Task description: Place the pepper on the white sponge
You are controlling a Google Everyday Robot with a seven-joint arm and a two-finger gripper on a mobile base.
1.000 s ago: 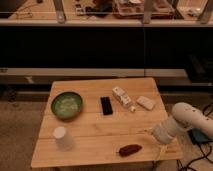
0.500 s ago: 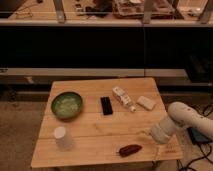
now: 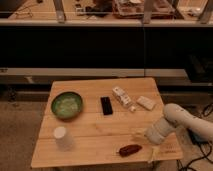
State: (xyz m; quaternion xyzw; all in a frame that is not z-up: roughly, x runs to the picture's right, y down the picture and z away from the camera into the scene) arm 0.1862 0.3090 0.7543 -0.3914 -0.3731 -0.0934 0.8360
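Observation:
My gripper grabs the pepper by one end of its dark glossy body next, to set it on the white sponge (image 3: 145,102).
The pepper (image 3: 130,149), dark red-brown and glossy, lies near the front edge of the wooden table (image 3: 95,127), right of centre. My gripper (image 3: 143,143) hangs just to its right at the end of the white arm. It is open, with one finger (image 3: 136,132) behind the pepper and the other by the table's front edge. Nothing is between them. The white sponge (image 3: 145,102), a small flat pad, rests at the back right of the table, well behind the gripper.
A longer white packet (image 3: 123,97) lies left of the sponge, beside a black rectangular object (image 3: 106,105). A green bowl (image 3: 67,105) sits at the left and a white cup (image 3: 61,137) at the front left. Dark shelving runs behind the table.
The arm has shifted a little to the left, bringing the gripper closer to the pepper. The objects on the table have not moved.

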